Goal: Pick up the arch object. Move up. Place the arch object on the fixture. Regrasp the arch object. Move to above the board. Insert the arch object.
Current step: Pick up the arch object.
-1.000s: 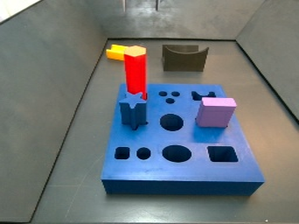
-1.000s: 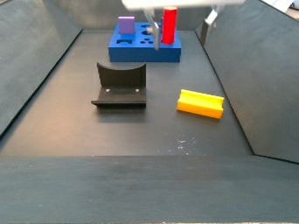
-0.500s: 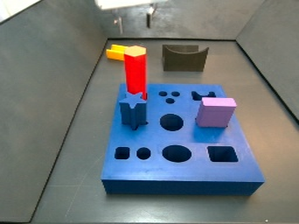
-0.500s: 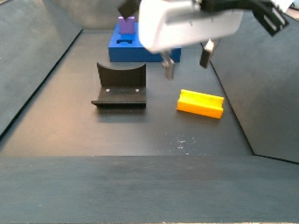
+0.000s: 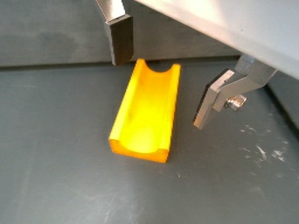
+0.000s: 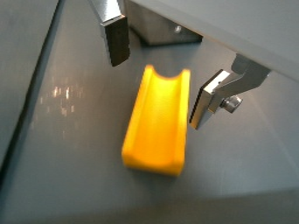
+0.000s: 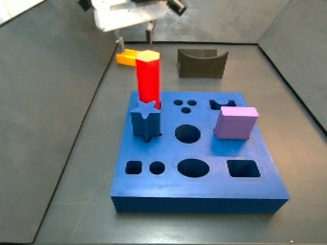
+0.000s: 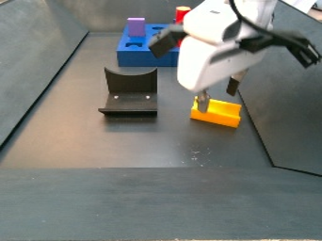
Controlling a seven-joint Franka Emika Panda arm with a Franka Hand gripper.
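Observation:
I should grab the arch object across its long sides with my gripper next. Then I can lift the arch object onto the fixture (image 7: 201, 62).
The yellow-orange arch object (image 5: 146, 112) lies on the dark floor with its notch upward; it shows in both wrist views (image 6: 158, 122) and both side views (image 7: 126, 58) (image 8: 217, 113). My gripper (image 5: 163, 90) is open and low over the arch, one finger on each long side, with gaps to it in both wrist views (image 6: 159, 92). In the side views the gripper (image 8: 214, 97) hangs right above the arch (image 7: 125, 40). The fixture (image 7: 201, 62) (image 8: 128, 92) stands empty beside the arch. The blue board (image 7: 192, 196) (image 8: 136, 52) lies further off.
On the board stand a tall red hexagonal prism (image 7: 149, 77), a lilac cube (image 7: 236, 122) and a dark blue star piece (image 7: 144, 120). Grey sloping walls (image 7: 64, 105) close in the floor on the sides.
My gripper has come down from above and moved over the arch, open all the while. The arch, fixture and board have not moved.

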